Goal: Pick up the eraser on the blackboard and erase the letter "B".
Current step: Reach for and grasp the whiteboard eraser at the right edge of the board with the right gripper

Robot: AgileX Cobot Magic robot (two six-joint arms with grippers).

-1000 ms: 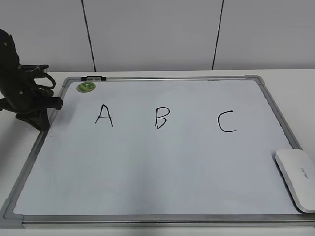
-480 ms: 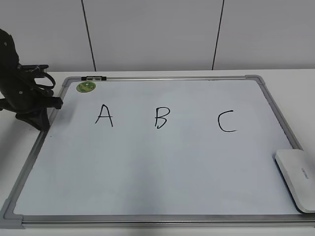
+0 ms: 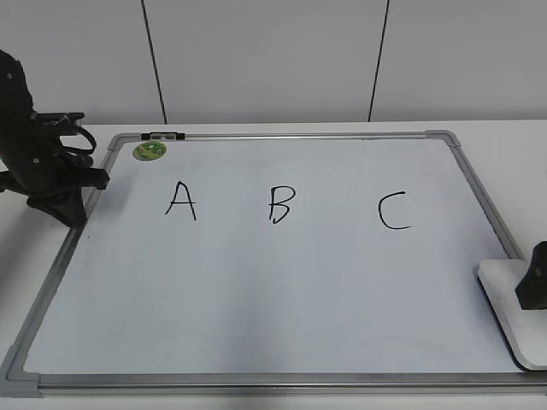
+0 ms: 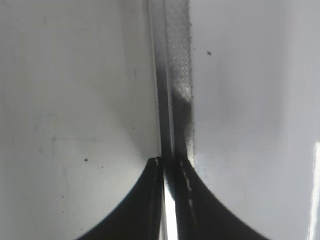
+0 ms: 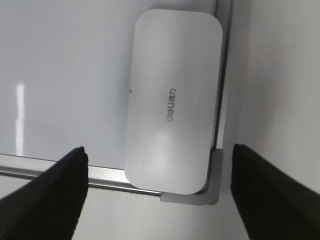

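Observation:
My right gripper picks up the eraser by its two long sides next, to wipe the letter "B" off the board.
The blackboard is a white board with a silver frame, lying flat with black letters A, B and C. The letter "B" is in the upper middle. The eraser is a flat white block at the board's front right corner; it also shows in the right wrist view. My right gripper is open above the eraser's near end, jaws wide to either side; one finger shows in the exterior view. My left gripper is shut and empty over the board's left frame.
A round green magnet and a small black clip sit at the board's top left. The left arm rests by the board's left edge. The white table surrounds the board; a white wall stands behind.
My right gripper has come into the exterior view from the right edge, now over the eraser. The left arm has not moved.

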